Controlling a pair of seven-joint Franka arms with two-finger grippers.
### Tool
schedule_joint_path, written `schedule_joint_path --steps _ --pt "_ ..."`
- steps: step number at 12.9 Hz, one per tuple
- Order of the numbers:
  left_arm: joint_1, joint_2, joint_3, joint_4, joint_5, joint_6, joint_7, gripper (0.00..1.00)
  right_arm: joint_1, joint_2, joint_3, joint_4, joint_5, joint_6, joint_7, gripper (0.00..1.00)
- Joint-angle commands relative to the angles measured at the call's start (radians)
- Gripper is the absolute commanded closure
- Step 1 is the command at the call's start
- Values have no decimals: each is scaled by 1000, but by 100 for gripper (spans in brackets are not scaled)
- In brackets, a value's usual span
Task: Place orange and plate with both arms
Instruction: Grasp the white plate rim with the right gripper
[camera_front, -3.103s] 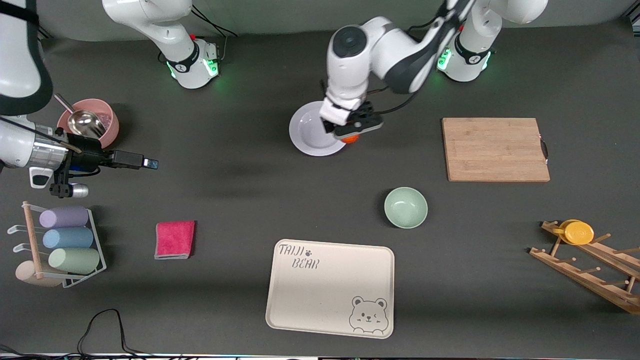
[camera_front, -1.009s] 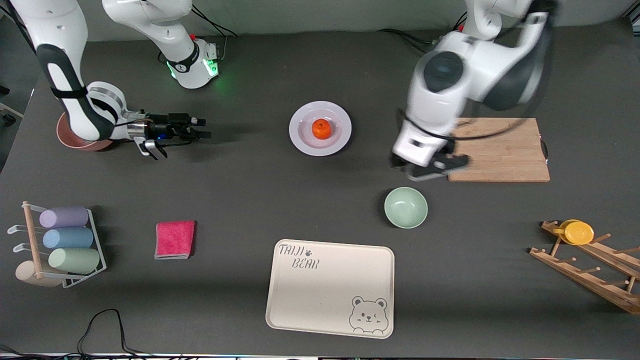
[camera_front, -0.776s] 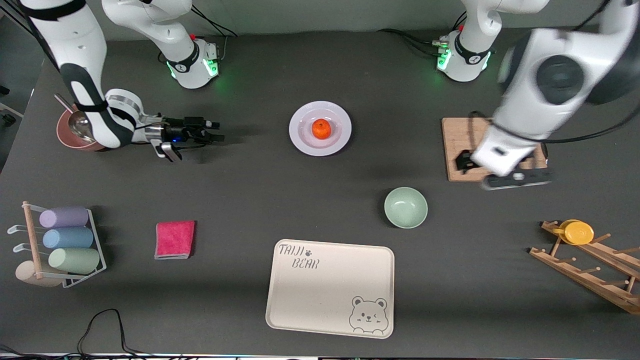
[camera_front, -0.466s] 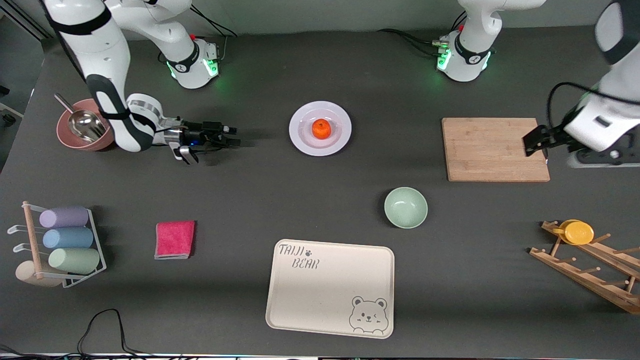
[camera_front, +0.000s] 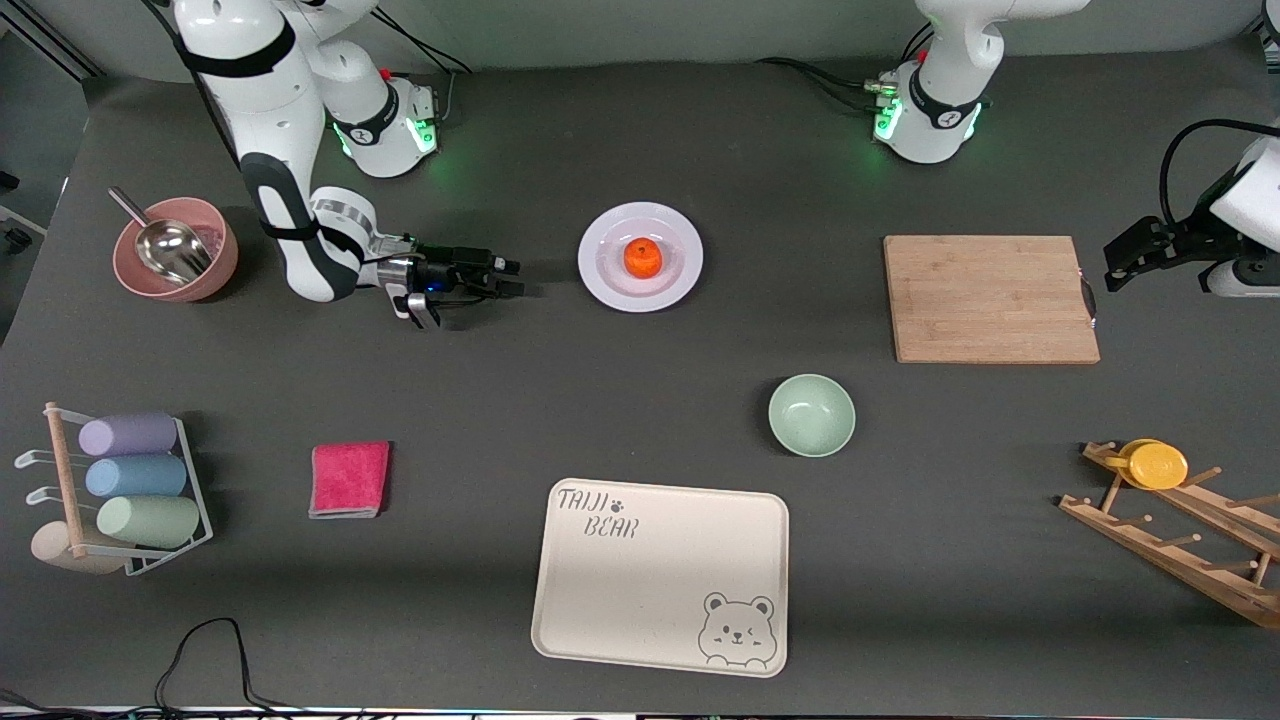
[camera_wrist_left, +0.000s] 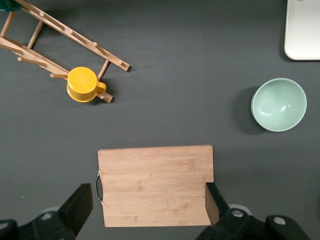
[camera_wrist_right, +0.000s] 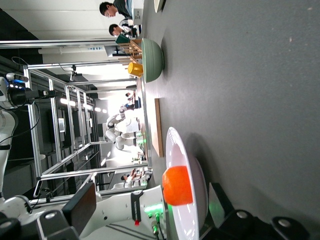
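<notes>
The plate is far wider than my open fingers, so my right gripper will grab it next by its thin raised rim (camera_front: 584, 258).
The orange (camera_front: 643, 257) lies in the sunken centre of the lavender-white plate (camera_front: 600, 281), which rests on the table between the two bases. My right gripper (camera_front: 512, 277) is open, low and level, beside the plate toward the right arm's end, with a small gap to the rim. In the right wrist view the plate (camera_wrist_right: 173, 150) and the orange (camera_wrist_right: 177, 186) show between the spread fingers of the right gripper (camera_wrist_right: 150, 206). My left gripper (camera_front: 1140, 250) is open and empty, up in the air by the cutting board's handle end. The left wrist view shows the left gripper (camera_wrist_left: 147, 210) over the board.
A wooden cutting board (camera_front: 990, 298) lies toward the left arm's end. A mint-green bowl (camera_front: 811, 414) and the cream bear tray (camera_front: 660, 575) lie nearer the camera. A pink bowl with a scoop (camera_front: 176, 248), a pink cloth (camera_front: 349, 479), a cup rack (camera_front: 120, 490) and a wooden rack with a yellow cup (camera_front: 1158, 465) stand around.
The left gripper let go of the orange on the plate and swung away past the cutting board. The right gripper moved steadily along the table toward the plate.
</notes>
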Motion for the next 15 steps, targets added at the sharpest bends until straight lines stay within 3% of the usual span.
schedule_joint_path --steps 1,4,7,10,13,15 --pt "7 -25 8 -32 -16 6 36 0 104 54 3 13 152 -7 -54 1" --pt "5 -30 10 -32 -48 32 26 0 202 77 7 13 292 -7 -56 1" --pt "5 -31 8 -34 -46 29 37 0 255 95 24 13 375 -7 -57 1" --pt "5 -26 8 -34 -46 34 37 0 269 112 100 16 508 -7 -88 2" --pt "5 -25 8 -34 -46 31 36 0 270 118 145 16 570 -5 -94 4" --pt "5 -23 8 -35 -46 32 36 0 270 146 147 22 586 -5 -148 16"
